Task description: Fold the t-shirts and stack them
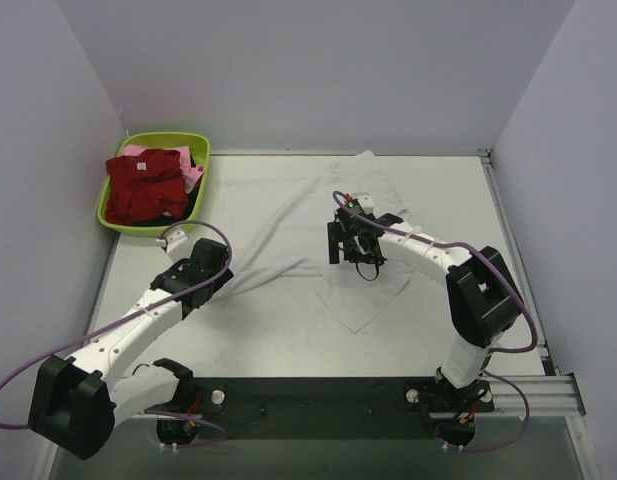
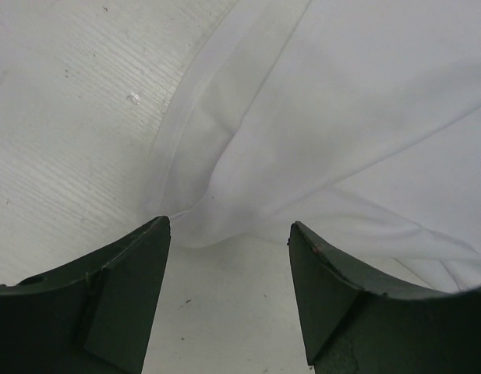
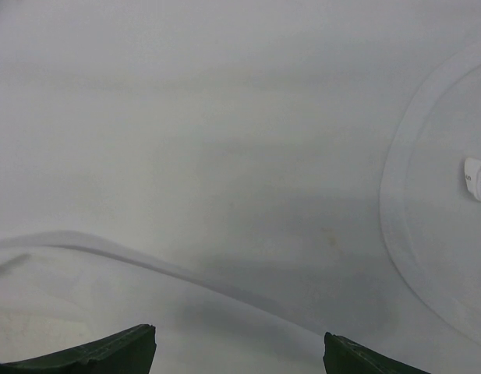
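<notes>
The right gripper grabs the sleeve's front edge [image 1: 354, 329] next, opposite the hem at my left gripper, to spread the white t-shirt [image 1: 298, 215] for folding.
A large white t-shirt [image 1: 298, 215] lies spread and rumpled on the table, and one of its sleeves points toward the front. My left gripper [image 1: 226, 272] is raised above the shirt's lower-left edge. In the left wrist view this gripper [image 2: 228, 227] is open, with bare table between its fingers and the white shirt's hem [image 2: 185, 156] just ahead. My right gripper [image 1: 343, 245] hovers open over the shirt's middle. The right wrist view shows it [image 3: 238, 333] above flat cloth, beside the neckline [image 3: 392, 202] and a blue label [image 3: 478, 179]. A dark red t-shirt [image 1: 143, 185] and a pink t-shirt [image 1: 193, 178] lie crumpled in the basin.
A lime-green plastic basin [image 1: 203, 145] stands at the table's far left corner. Grey walls close in the table on the left, back and right. A metal rail [image 1: 508, 215] runs along the right edge. Bare table [image 1: 268, 330] lies in front of the shirt.
</notes>
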Controlling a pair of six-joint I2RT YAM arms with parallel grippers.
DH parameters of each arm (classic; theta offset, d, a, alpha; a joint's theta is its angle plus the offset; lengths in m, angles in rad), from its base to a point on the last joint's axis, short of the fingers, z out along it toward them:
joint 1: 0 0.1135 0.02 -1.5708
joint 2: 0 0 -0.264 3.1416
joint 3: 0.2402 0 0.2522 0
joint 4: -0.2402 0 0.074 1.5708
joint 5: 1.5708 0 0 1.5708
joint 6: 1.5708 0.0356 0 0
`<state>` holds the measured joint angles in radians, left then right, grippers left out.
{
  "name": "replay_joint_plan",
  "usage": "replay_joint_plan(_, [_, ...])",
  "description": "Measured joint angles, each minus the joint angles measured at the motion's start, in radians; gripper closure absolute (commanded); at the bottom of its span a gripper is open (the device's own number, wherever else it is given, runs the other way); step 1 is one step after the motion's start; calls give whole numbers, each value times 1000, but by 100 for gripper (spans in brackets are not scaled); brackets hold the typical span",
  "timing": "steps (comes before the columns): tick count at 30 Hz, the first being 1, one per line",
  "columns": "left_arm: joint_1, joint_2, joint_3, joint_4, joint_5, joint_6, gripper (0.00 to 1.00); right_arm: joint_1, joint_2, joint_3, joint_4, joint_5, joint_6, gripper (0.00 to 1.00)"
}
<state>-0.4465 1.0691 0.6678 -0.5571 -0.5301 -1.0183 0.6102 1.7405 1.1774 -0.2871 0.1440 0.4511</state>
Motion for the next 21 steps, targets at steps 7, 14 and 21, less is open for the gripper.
replay_joint_plan(7, [0,8,-2,0,3,28,32,3,-89,-103,-1,8,0,12])
replay_joint_plan(14, [0,9,1,8,9,55,37,22,-188,-189,-9,-1,41,12])
replay_joint_plan(21, [5,8,55,7,12,89,37,160,-344,-315,-42,-11,156,12])
